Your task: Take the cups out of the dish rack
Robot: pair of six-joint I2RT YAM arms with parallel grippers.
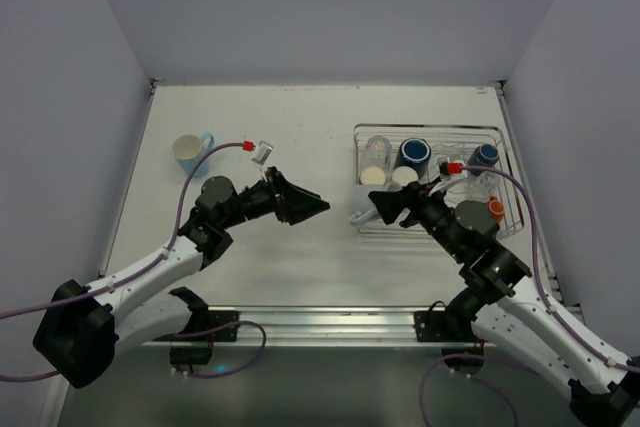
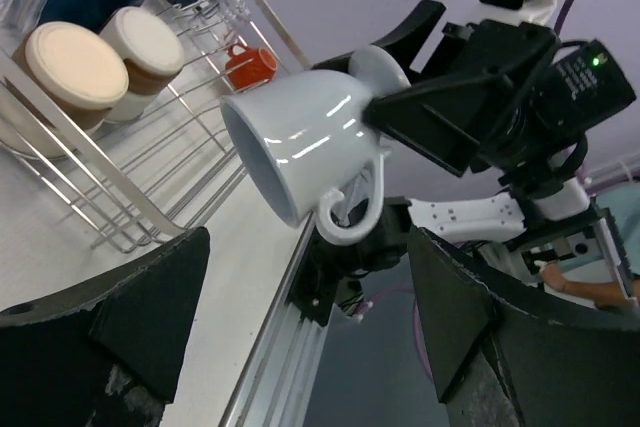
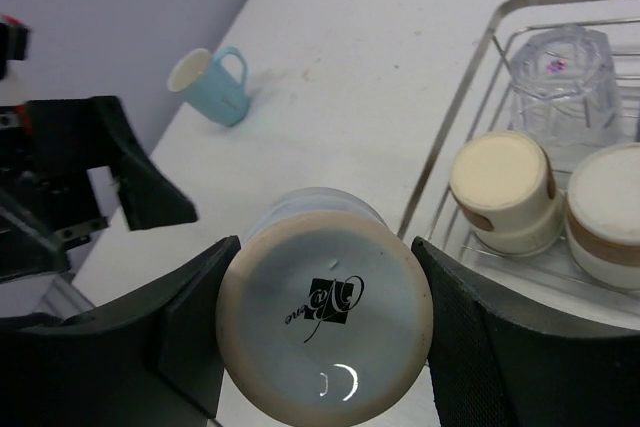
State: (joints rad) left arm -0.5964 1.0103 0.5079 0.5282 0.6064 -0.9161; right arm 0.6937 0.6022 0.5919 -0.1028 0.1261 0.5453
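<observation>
The pale blue-white cup's base has to stay free to stand upright, so the left gripper should next grab the cup's rim on the handle side.
My right gripper (image 1: 378, 211) is shut on a pale blue-white cup (image 1: 361, 215), holding it by the base, on its side, above the left edge of the dish rack (image 1: 430, 128). In the right wrist view the cup's printed base (image 3: 325, 322) fills the gap between the fingers. The cup's mouth and handle (image 2: 300, 152) point towards my left gripper (image 2: 305, 277), which stands open a short way off with nothing in it. The rack holds two navy cups (image 1: 414, 153), two cream ones (image 3: 500, 192), a small orange one (image 2: 250, 65) and a clear glass tumbler (image 3: 558, 82).
A light blue mug (image 1: 190, 152) stands upright on the table at the far left, also seen in the right wrist view (image 3: 212, 85). The metal rail (image 1: 320, 322) runs along the table's near edge between the arm bases. Walls close in the table on three sides.
</observation>
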